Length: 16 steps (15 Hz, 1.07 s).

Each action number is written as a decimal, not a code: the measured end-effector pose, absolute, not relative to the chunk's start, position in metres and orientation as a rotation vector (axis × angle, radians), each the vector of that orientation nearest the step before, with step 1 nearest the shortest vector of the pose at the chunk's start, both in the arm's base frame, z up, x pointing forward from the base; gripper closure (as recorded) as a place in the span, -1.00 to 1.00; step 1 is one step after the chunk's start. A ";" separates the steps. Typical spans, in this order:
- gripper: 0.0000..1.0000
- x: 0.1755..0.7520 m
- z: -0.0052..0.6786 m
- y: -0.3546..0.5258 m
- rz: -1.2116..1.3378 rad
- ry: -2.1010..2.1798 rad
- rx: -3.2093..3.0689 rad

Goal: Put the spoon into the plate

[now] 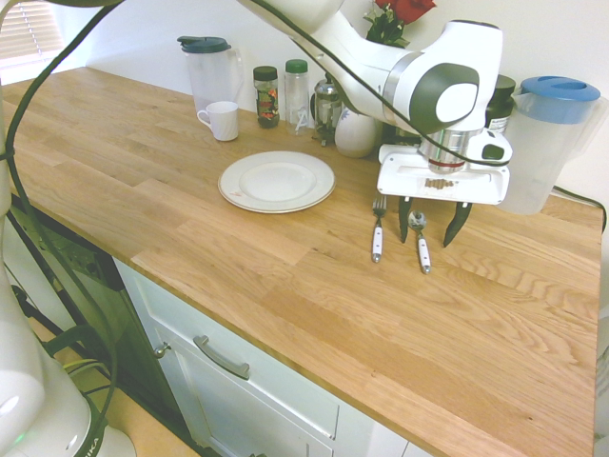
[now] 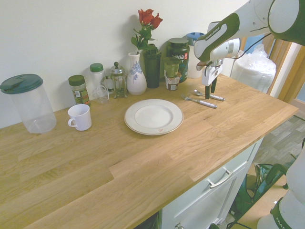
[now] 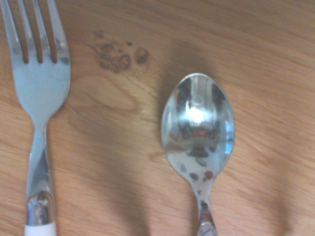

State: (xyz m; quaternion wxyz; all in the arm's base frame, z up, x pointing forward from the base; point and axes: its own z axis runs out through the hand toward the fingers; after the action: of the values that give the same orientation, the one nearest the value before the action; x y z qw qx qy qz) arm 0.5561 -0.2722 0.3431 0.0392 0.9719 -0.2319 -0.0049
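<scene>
The spoon's shiny bowl (image 1: 417, 220) is round and sloping. The gripper needs to grab the spoon next by its slim white handle, close to the neck (image 1: 422, 244).
The spoon (image 1: 419, 240) lies on the wooden counter with its shiny bowl toward the wall and its white handle toward the front edge. My gripper (image 1: 430, 226) hangs low over the bowl, open, one dark finger on each side of it, not holding it. From the other side, the gripper (image 2: 210, 88) stands just above the spoon (image 2: 210, 96). In the wrist view the spoon bowl (image 3: 198, 123) shows close up. The white plate (image 1: 276, 181) sits bare to the left of the cutlery, and the plate (image 2: 153, 116) shows mid-counter in the second exterior view.
A white-handled fork (image 1: 378, 231) lies parallel to the spoon, on the plate's side; the fork (image 3: 37, 88) also shows in the wrist view. Along the wall stand a blue-lidded pitcher (image 1: 547, 143), jars, a vase (image 2: 136, 76), a white mug (image 1: 222, 121) and a green-lidded pitcher (image 2: 28, 102).
</scene>
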 end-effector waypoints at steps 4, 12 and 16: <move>1.00 0.549 0.343 -0.285 -0.020 -0.736 2.973; 1.00 0.545 0.340 -0.285 -0.033 -0.722 2.980; 1.00 0.536 0.340 -0.287 -0.037 -0.735 2.980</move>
State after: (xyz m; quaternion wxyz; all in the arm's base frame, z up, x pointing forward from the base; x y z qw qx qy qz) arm 0.5363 -0.2869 0.3399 0.0358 0.9702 -0.2393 -0.0121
